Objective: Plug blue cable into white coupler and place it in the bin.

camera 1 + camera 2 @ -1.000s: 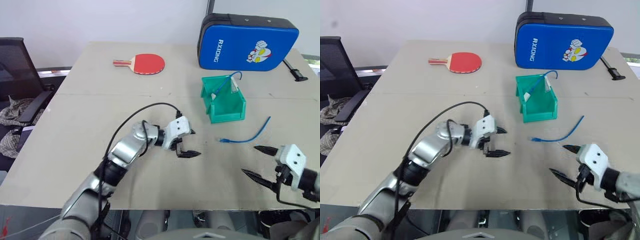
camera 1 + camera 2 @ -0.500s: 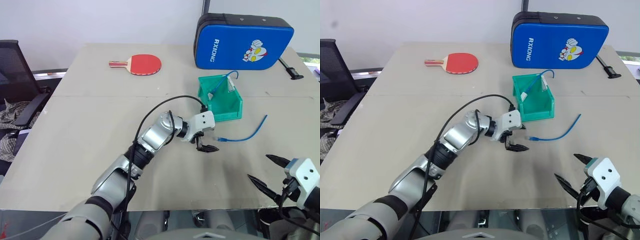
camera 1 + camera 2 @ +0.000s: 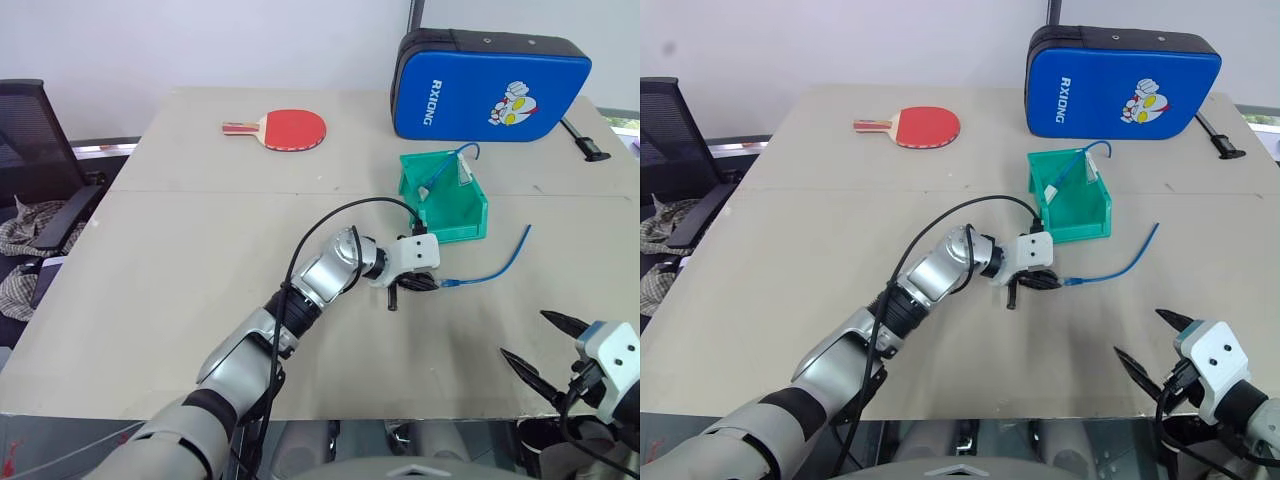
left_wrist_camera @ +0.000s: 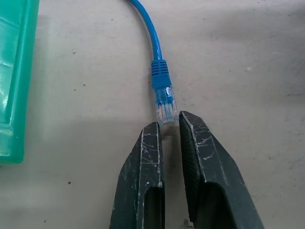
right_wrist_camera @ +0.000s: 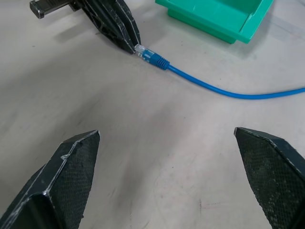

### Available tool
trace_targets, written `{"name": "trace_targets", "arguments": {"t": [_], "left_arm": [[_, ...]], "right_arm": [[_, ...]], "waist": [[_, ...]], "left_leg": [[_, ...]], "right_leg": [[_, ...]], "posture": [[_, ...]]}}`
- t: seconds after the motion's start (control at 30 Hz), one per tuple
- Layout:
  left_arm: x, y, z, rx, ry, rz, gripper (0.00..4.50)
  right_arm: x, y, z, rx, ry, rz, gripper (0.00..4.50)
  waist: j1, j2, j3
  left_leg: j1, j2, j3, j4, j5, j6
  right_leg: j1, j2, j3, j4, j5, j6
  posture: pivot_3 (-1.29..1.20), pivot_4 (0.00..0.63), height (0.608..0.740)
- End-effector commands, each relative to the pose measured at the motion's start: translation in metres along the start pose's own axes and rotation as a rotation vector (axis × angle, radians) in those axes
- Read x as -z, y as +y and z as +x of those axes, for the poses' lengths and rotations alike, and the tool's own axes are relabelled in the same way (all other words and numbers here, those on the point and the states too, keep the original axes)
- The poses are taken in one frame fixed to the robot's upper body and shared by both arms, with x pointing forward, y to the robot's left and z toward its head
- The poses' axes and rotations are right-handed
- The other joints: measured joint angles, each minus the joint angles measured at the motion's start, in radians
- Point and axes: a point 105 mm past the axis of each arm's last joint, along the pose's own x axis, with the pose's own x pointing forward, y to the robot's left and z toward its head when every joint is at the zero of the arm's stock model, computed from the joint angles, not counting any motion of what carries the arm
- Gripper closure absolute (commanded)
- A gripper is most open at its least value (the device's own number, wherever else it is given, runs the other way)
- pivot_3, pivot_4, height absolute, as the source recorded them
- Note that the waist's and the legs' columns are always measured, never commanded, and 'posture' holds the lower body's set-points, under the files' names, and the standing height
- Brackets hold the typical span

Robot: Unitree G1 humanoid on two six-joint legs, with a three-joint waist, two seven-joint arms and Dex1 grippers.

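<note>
I need to plug the blue cable into the white coupler, so my right gripper should next grab the blue cable by its booted plug end.
The blue cable lies in a curve on the table, right of the green bin's front. Its clear plug points at my left gripper, whose black fingers are shut on the plug's very tip. Inside the bin lies another blue cord with a small white block on it, seemingly a white coupler. My right gripper hangs open near the table's front edge, right of the cable and empty.
A red paddle lies at the back of the table. A big blue padded case stands behind the bin. A black chair stands off the table's left side.
My left gripper has travelled right across the table to the cable's plug end and closed there. The right gripper has drawn back toward the near edge, still open.
</note>
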Motion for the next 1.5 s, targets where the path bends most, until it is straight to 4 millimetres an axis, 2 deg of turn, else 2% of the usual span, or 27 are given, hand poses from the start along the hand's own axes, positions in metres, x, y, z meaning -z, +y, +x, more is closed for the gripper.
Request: {"name": "trace_targets", "arguments": {"t": [0.03,0.23,0.3,0.37,0.47,0.7,1.07,1.13,1.2,1.33,1.37,1.5], "left_arm": [[-0.002,-0.010,-0.002,0.038,-0.057,0.025,4.45],[-0.023,-0.005,-0.027,0.001,-0.266,0.059,4.45],[-0.026,-0.008,-0.041,0.027,-0.336,0.033,4.45],[-0.031,-0.014,-0.055,0.094,-0.400,-0.064,4.45],[-0.038,-0.027,-0.077,0.212,-0.474,-0.215,4.50],[-0.044,-0.040,-0.105,0.317,-0.541,-0.425,4.50],[-0.049,-0.045,-0.106,0.311,-0.560,-0.446,4.50],[-0.050,-0.045,-0.106,0.306,-0.561,-0.444,4.50],[-0.050,-0.045,-0.106,0.302,-0.562,-0.442,4.50],[-0.048,-0.045,-0.105,0.294,-0.555,-0.430,4.50],[-0.047,-0.045,-0.105,0.293,-0.553,-0.430,4.50],[-0.045,-0.045,-0.104,0.281,-0.549,-0.420,4.50]], "right_arm": [[-0.008,0.002,0.009,0.014,-0.043,0.043,0.00],[-0.022,0.008,0.027,-0.001,-0.167,0.440,0.00],[-0.029,0.015,0.035,-0.051,-0.217,0.539,0.00],[-0.042,0.024,0.042,-0.118,-0.273,0.599,0.00],[-0.059,0.031,0.051,-0.186,-0.326,0.611,0.86],[-0.087,0.040,0.059,-0.289,-0.428,0.669,0.86],[-0.094,0.042,0.059,-0.338,-0.447,0.717,0.86],[-0.094,0.042,0.059,-0.342,-0.445,0.724,1.39],[-0.094,0.043,0.058,-0.352,-0.441,0.727,2.12],[-0.094,0.043,0.057,-0.352,-0.442,0.735,4.09],[-0.094,0.043,0.057,-0.351,-0.444,0.737,4.35],[-0.094,0.042,0.056,-0.348,-0.445,0.741,4.35]], "waist": [[-0.001,0.000,0.000],[-0.001,0.001,0.000],[-0.001,0.001,0.000],[-0.004,0.002,0.000],[-0.006,0.002,-0.001],[-0.004,0.003,-0.001],[-0.004,0.003,-0.001],[-0.004,0.003,-0.001],[-0.004,0.003,-0.001],[-0.004,0.003,-0.001],[-0.004,0.003,-0.001],[-0.004,0.003,-0.001]], "left_leg": [[0.000,0.000,0.000,0.000,0.000,0.000],[0.000,0.001,-0.001,0.000,0.000,0.000],[-0.001,0.001,-0.003,0.001,0.000,0.000],[-0.001,0.001,-0.003,0.001,0.000,0.000],[-0.001,0.001,-0.002,0.001,0.000,0.000],[-0.001,0.001,-0.004,0.002,0.000,0.000],[-0.001,0.000,-0.004,0.002,0.000,0.000],[-0.001,0.000,-0.004,0.002,0.000,0.000],[-0.001,0.000,-0.004,0.002,0.000,0.000],[-0.001,0.000,-0.004,0.002,0.000,0.000],[-0.001,0.000,-0.004,0.002,0.000,0.000],[-0.001,0.000,-0.004,0.002,0.000,0.000]], "right_leg": [[0.000,0.000,0.000,0.000,0.000,0.000],[0.000,0.000,0.000,0.001,0.000,0.000],[0.000,0.000,0.000,0.001,0.000,-0.001],[0.000,0.000,0.000,0.001,0.000,-0.001],[0.000,0.000,0.000,0.001,0.000,0.000],[0.000,0.000,-0.002,0.001,0.000,0.000],[0.001,0.000,-0.002,0.001,0.000,0.000],[0.001,0.001,-0.002,0.001,0.000,0.000],[0.001,0.001,-0.002,0.001,0.000,0.000],[0.001,0.001,-0.002,0.001,0.000,0.000],[0.001,0.001,-0.001,0.001,0.000,0.000],[0.001,0.001,-0.001,0.001,0.000,0.000]], "posture": [[0.00,0.150,0.731],[0.00,0.150,0.731],[0.00,0.150,0.731],[0.00,0.150,0.731],[0.00,0.150,0.731],[0.00,0.150,0.731],[0.00,0.150,0.731],[0.00,0.150,0.731],[0.00,0.150,0.731],[0.00,0.150,0.731],[0.00,0.150,0.731],[0.00,0.150,0.731]]}}
